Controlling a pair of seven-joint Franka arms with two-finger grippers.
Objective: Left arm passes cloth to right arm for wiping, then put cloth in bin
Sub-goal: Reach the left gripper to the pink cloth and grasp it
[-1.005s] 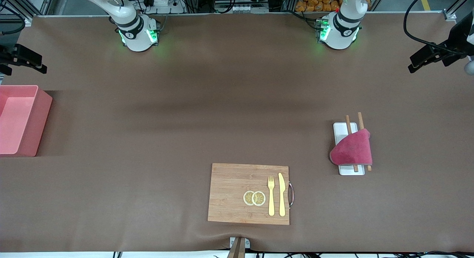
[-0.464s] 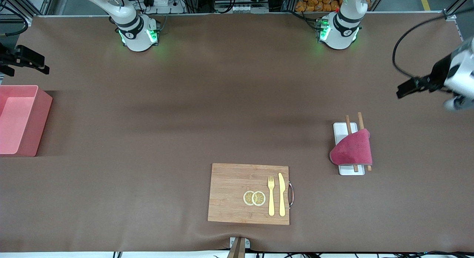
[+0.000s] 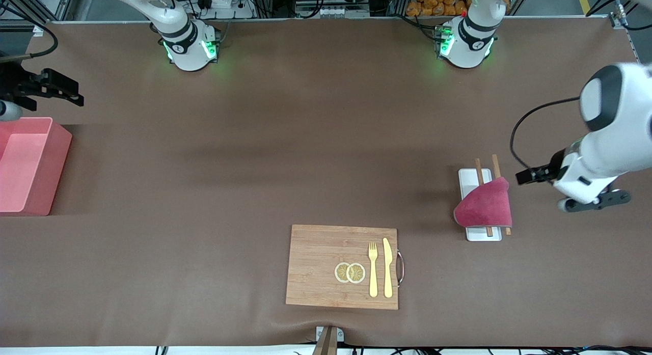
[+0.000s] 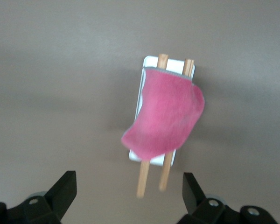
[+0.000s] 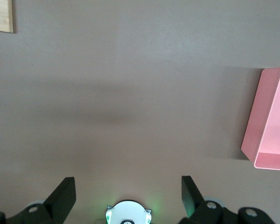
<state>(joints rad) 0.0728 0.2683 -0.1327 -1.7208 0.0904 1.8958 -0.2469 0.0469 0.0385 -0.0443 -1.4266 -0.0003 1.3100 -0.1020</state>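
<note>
I need to grab the crimson-pink cloth point(image 3: 483, 206) point(image 4: 163, 113) near its end closest to my left arm's base with my left gripper next. Then I can pass it to my right arm for wiping.
The crimson-pink cloth point(image 3: 485, 206) lies crumpled over the two wooden rods of a small rack with a white base point(image 3: 467, 178), toward the left arm's end of the table. It also shows in the left wrist view point(image 4: 165, 114). My left gripper point(image 3: 593, 201) hangs over bare table beside the rack, open and empty point(image 4: 129, 182), apart from the cloth. My right gripper point(image 5: 128, 184) is open and empty, up over the table by the salmon-pink bin point(image 3: 57, 161); in the front view only its black wrist parts point(image 3: 51, 87) show at the picture's edge. The bin point(image 5: 270, 140) holds nothing I can see.
A wooden cutting board point(image 3: 316, 266) with two lemon slices point(image 3: 350, 272), a yellow fork point(image 3: 373, 268) and a knife point(image 3: 387, 267) lies near the front edge. The rods point(image 4: 144, 179) stick out past the base. The arm bases point(image 3: 191, 47) stand at the back.
My left arm has swung down from the table's end to just beside the rack and cloth. My right arm's wrist has shifted slightly inward above the bin. The cloth has not moved.
</note>
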